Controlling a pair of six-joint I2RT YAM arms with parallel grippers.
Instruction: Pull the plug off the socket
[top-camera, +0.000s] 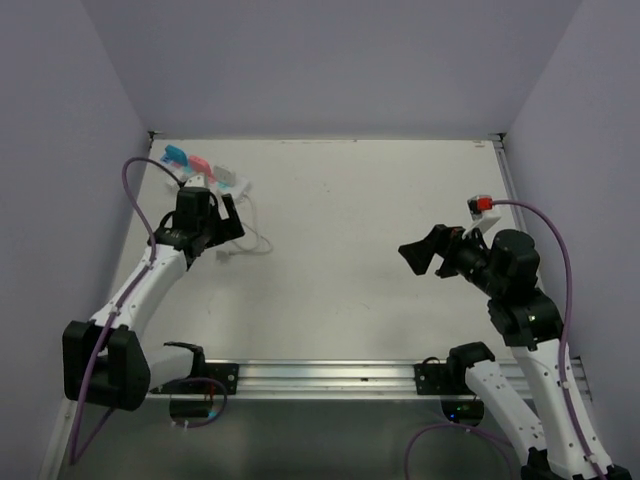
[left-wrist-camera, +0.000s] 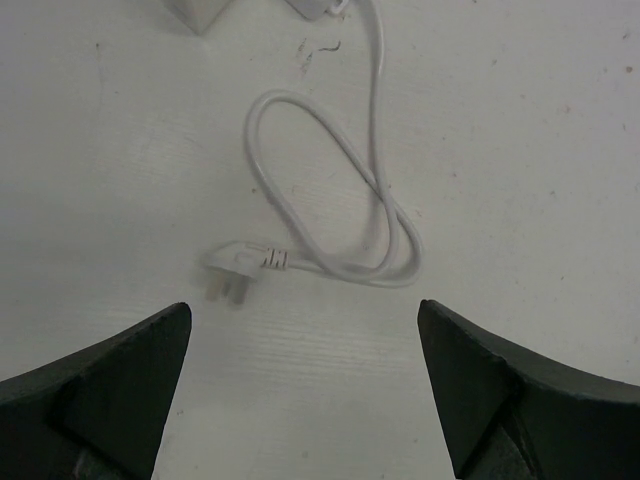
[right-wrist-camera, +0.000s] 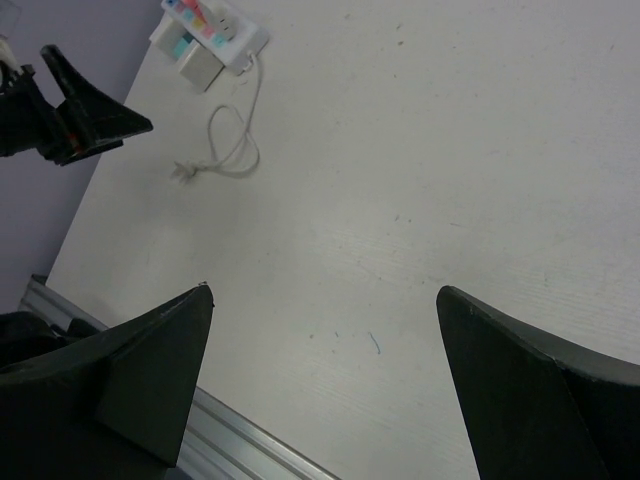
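Observation:
My left gripper should grab the white cord at its loop (left-wrist-camera: 386, 198) next. That will drag the socket closer for pulling the plug off.
The socket (top-camera: 205, 168) is a long white power strip with coloured outlet faces at the far left of the table; it also shows in the right wrist view (right-wrist-camera: 213, 22). A small white block (right-wrist-camera: 197, 66) sits against its near side; I cannot tell if it is plugged in. The strip's thin white cord (left-wrist-camera: 340, 160) loops on the table and ends in a white plug (left-wrist-camera: 232, 268) lying free, prongs bare. My left gripper (top-camera: 236, 220) is open and empty, hovering just short of that plug (left-wrist-camera: 305, 310). My right gripper (top-camera: 415, 255) is open and empty over the right half of the table (right-wrist-camera: 322, 292).
An aluminium rail (top-camera: 320, 375) runs along the table's near edge. Purple walls close in the left, back and right sides. The left arm (right-wrist-camera: 60, 110) shows at the left of the right wrist view.

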